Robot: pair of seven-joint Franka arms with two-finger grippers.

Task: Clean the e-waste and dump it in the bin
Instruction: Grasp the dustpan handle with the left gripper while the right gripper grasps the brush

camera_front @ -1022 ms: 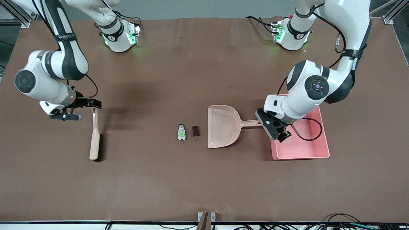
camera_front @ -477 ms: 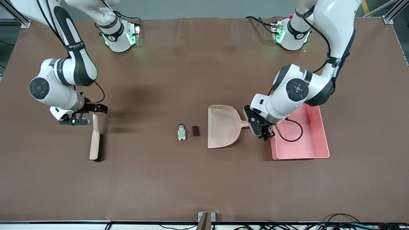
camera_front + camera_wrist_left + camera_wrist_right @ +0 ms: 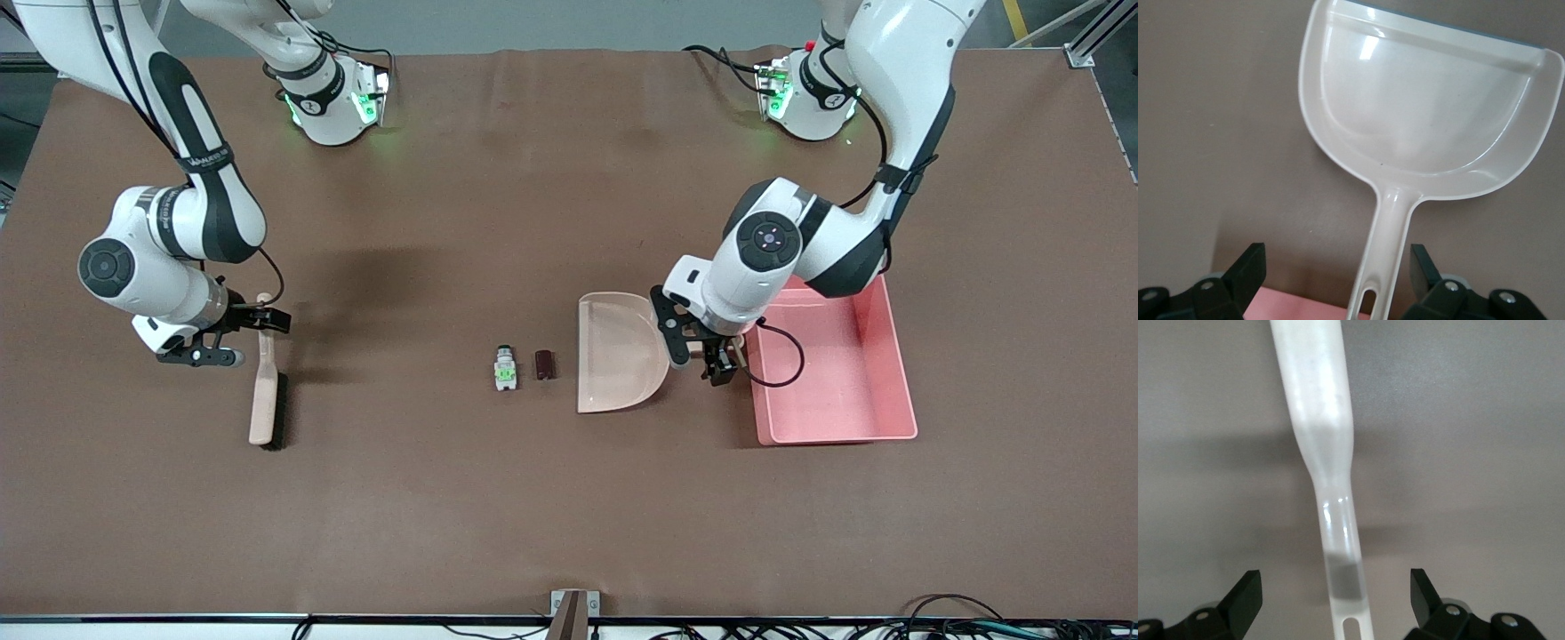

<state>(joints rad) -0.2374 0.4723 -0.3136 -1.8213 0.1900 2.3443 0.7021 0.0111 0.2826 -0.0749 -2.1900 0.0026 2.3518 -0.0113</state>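
Note:
I will next grab the brush's slim handle [image 3: 266, 345] [image 3: 1343, 563] with my right gripper, so the bristles stay free to sweep the e-waste.
The e-waste lies mid-table: a white-and-grey component [image 3: 505, 369] with green marks, and a dark block [image 3: 544, 364] between it and the beige dustpan [image 3: 618, 351]. The pink bin [image 3: 836, 373] stands beside the dustpan, toward the left arm's end. My left gripper [image 3: 707, 354] is open and straddles the dustpan's handle [image 3: 1388, 253] without touching it; the left wrist view shows the gripper [image 3: 1338, 280] and the pan [image 3: 1425, 113]. My right gripper [image 3: 238, 340] is open over the brush's handle; the right wrist view shows the gripper [image 3: 1336, 600] with the handle [image 3: 1318, 420] between the fingers, untouched.
The brush [image 3: 265, 391], beige with black bristles, lies flat toward the right arm's end of the table. A corner of the pink bin [image 3: 1298, 307] shows in the left wrist view. A black cable hangs from the left wrist over the bin. Brown mat covers the table.
My left gripper has moved from over the bin's edge to over the dustpan's handle. My right gripper has shifted toward the brush's handle and lowered. The e-waste, dustpan, brush and bin have not moved.

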